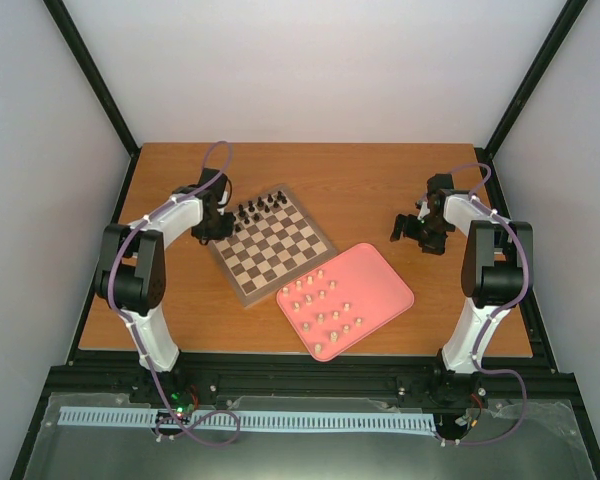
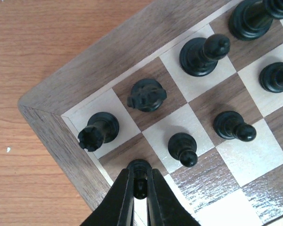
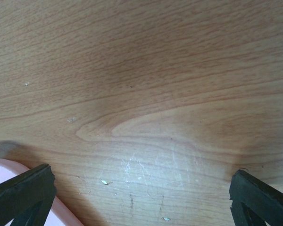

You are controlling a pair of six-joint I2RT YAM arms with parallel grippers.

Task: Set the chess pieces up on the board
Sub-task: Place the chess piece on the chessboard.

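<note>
The dark pawn's base is over the dark square beside the rook (image 2: 98,131), so the pawn would stand on that square and the left gripper should release it.
The board (image 1: 277,245) lies at table centre-left, with several dark pieces (image 1: 260,207) standing along its far edge. My left gripper (image 1: 216,228) is at the board's left corner. In the left wrist view my left gripper (image 2: 140,186) is shut on a dark pawn (image 2: 140,172) standing on a dark square near the corner, beside a dark rook (image 2: 98,131), a knight (image 2: 146,94) and other dark pawns (image 2: 183,148). Several cream pieces (image 1: 325,300) lie on the pink tray (image 1: 384,268). My right gripper (image 1: 412,229) is open and empty above bare table, right of the tray.
The right wrist view shows wood table (image 3: 146,103) with the pink tray's corner (image 3: 9,165) at lower left. The board's wooden border (image 2: 66,99) meets bare table at left. Black frame posts stand at the table's back corners.
</note>
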